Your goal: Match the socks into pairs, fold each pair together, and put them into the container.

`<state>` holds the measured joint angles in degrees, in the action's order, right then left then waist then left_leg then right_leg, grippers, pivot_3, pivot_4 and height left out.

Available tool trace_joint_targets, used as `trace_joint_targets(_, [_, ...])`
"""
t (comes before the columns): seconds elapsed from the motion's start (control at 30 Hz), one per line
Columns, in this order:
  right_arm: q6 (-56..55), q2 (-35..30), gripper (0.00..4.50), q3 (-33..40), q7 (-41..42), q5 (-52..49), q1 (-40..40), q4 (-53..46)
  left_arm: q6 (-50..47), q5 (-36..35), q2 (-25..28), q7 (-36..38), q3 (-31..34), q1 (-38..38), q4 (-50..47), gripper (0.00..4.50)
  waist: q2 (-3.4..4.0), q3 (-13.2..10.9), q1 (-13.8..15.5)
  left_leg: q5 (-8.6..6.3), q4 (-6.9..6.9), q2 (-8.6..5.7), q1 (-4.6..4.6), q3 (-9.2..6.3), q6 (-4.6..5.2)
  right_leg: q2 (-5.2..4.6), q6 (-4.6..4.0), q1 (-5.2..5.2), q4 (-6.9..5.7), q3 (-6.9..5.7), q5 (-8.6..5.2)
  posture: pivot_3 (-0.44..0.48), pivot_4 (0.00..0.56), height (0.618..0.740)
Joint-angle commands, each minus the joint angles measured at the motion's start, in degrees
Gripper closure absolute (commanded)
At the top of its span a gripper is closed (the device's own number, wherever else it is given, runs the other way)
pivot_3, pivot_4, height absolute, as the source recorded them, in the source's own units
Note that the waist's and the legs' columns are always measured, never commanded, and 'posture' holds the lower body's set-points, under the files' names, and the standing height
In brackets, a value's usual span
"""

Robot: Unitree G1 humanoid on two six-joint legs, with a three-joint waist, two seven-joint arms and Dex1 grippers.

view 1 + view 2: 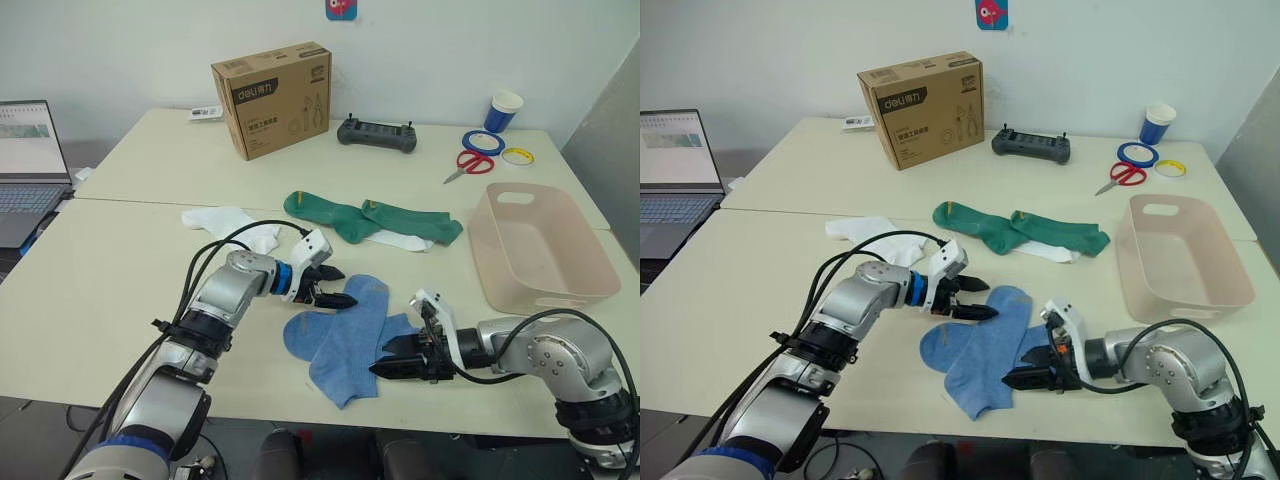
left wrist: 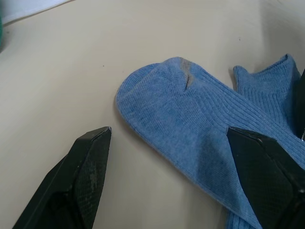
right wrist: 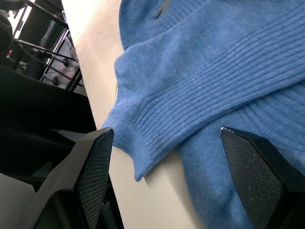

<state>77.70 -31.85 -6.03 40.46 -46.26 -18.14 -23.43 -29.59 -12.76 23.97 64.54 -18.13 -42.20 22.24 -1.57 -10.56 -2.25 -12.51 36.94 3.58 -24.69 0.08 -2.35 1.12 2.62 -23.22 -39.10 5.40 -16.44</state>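
Note:
The blue socks need to be laid together as a pair, so the robot's left gripper will next grab the upper blue sock by its toe (image 1: 368, 288) (image 2: 159, 90).
Two light blue socks (image 1: 345, 335) lie overlapped near the table's front edge. My left gripper (image 1: 337, 286) is open, low over the toe of one blue sock (image 2: 190, 114). Open too, my right gripper (image 1: 390, 357) straddles the cuff end of the blue socks (image 3: 200, 76) at the table edge. Two dark green socks (image 1: 370, 218) lie end to end farther back, partly covering a white sock (image 1: 408, 241). Another white sock (image 1: 232, 226) lies to the left. The pale pink container (image 1: 540, 245) stands to the right, with nothing inside.
A brown cardboard box (image 1: 272, 98) stands at the back, with a black controller (image 1: 377, 133), red scissors (image 1: 470, 163), tape rolls (image 1: 482, 141) and a blue cup (image 1: 505, 110) to its right. A laptop (image 1: 25, 165) sits at the far left.

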Motion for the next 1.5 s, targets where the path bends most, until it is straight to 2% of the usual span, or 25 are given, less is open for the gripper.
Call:
trace_joint_targets(0.03, [1.1,1.7,0.69,-0.1,-1.4,-1.6,-1.2,-1.6,-0.5,0.5,-1.4,0.7,-0.6,-1.2,-1.1,0.50,0.00,0.0,0.0,0.00,0.00,0.00,0.00,0.00,0.00,0.00,0.00,0.00,0.00,0.00,0.00,0.000,0.150,0.740])
trace_joint_targets(0.2, [-0.5,-3.4,0.69,-0.5,1.6,-1.3,1.7,-1.7,0.1,1.7,-1.0,1.2,-0.9,0.3,-2.3,0.50,0.00,0.0,0.3,0.00,0.02,-0.03,-0.02,0.03,0.00,-0.03,0.02,0.00,0.03,0.02,0.02,0.000,0.150,0.740])
trace_joint_targets(0.27, [-2.8,-1.8,0.69,-2.3,0.0,0.8,2.0,-0.3,-0.4,0.7,-1.4,3.2,-0.4,-0.1,-0.6,0.50,-0.02,0.0,0.3,0.00,0.01,-0.01,-0.02,0.01,0.00,-0.02,0.02,0.00,0.04,0.00,0.02,0.000,0.150,0.740])
trace_joint_targets(0.37, [0.2,3.1,0.69,-0.4,-3.3,-1.0,-0.6,1.4,1.4,3.7,-3.2,1.4,-2.0,-1.3,2.7,0.50,-0.01,0.1,0.2,0.00,0.01,0.02,0.03,-0.04,0.01,0.05,0.02,0.02,-0.02,-0.01,0.02,0.000,0.150,0.740])
trace_joint_targets(0.47, [1.2,1.3,0.69,-0.1,-2.7,-0.8,-1.8,1.5,2.8,4.9,-3.1,4.1,-3.7,-1.7,2.6,0.50,0.08,0.1,0.3,0.02,0.04,0.01,0.03,-0.04,0.01,0.05,0.01,0.02,-0.05,0.00,0.13,0.000,0.150,0.740])
trace_joint_targets(0.57, [1.0,-1.7,0.69,-0.1,-1.6,-0.3,-1.2,2.1,2.0,4.4,-4.0,4.0,-1.8,-5.3,5.0,0.50,0.07,0.1,0.7,0.02,0.08,-0.04,-0.02,0.02,0.00,-0.01,0.02,0.04,0.06,0.03,0.13,0.000,0.150,0.740])
trace_joint_targets(0.67, [0.5,0.1,0.69,-0.8,-3.2,-0.1,-0.9,2.5,5.5,6.8,-3.7,3.3,-2.0,-6.7,10.2,0.50,0.05,0.1,0.5,0.02,0.07,-0.08,-0.05,0.03,0.01,-0.06,0.03,0.03,0.09,0.03,0.12,0.000,0.150,0.740])
trace_joint_targets(0.77, [1.0,2.0,0.69,-0.4,-3.5,-1.1,-1.3,2.7,5.9,6.3,-4.0,5.2,-1.5,-7.0,11.1,0.50,0.06,0.1,0.2,0.02,0.05,0.00,-0.01,-0.02,0.01,0.06,0.03,0.02,0.02,0.05,0.13,0.000,0.150,0.740])
trace_joint_targets(0.87, [0.2,3.7,1.30,-0.2,-4.5,-0.3,-1.4,3.9,6.3,6.5,-4.1,5.4,-1.0,-7.3,11.9,1.09,0.06,0.1,0.2,0.02,0.06,0.04,0.01,-0.08,0.01,0.12,0.02,0.02,-0.04,0.00,0.13,0.000,0.150,0.740])
trace_joint_targets(1.0, [0.5,5.2,2.72,-0.1,-5.6,0.0,-1.9,4.9,6.7,6.5,-4.4,5.4,-0.1,-8.4,13.7,2.37,0.06,0.1,0.2,0.02,0.05,0.05,0.00,-0.05,0.01,0.13,0.02,0.01,0.00,0.04,0.13,0.000,0.150,0.740])
trace_joint_targets(1.17, [0.5,4.0,4.49,-0.1,-4.9,-0.2,-2.4,5.1,7.2,6.5,-4.6,5.7,0.6,-9.3,14.9,4.02,0.06,0.1,0.3,0.02,0.04,0.04,-0.04,-0.04,0.01,0.13,0.02,-0.02,0.02,0.05,0.13,0.000,0.150,0.740])
trace_joint_targets(1.23, [0.8,3.5,4.50,0.4,-4.7,-0.6,-2.7,5.2,7.1,6.2,-4.6,5.5,1.0,-9.4,14.9,4.44,0.06,0.1,0.3,0.02,0.05,0.04,-0.04,-0.04,0.01,0.12,0.02,-0.02,0.01,0.05,0.13,0.000,0.150,0.740])
trace_joint_targets(1.4, [1.8,1.4,4.50,1.9,-3.6,-2.4,-4.0,3.5,5.0,5.0,-4.0,4.3,3.1,-8.3,12.0,4.44,0.06,0.1,0.3,0.02,0.05,0.04,-0.04,-0.03,0.01,0.12,0.02,-0.02,0.00,0.05,0.13,0.000,0.150,0.740])
trace_joint_targets(1.5, [4.1,-0.4,4.50,2.8,-1.3,-5.7,-5.7,1.3,1.0,3.1,-2.8,3.0,5.7,-6.4,6.6,4.44,0.06,0.1,0.3,0.02,0.04,0.04,-0.05,-0.04,0.01,0.12,0.02,-0.03,0.01,0.05,0.13,0.000,0.150,0.740])
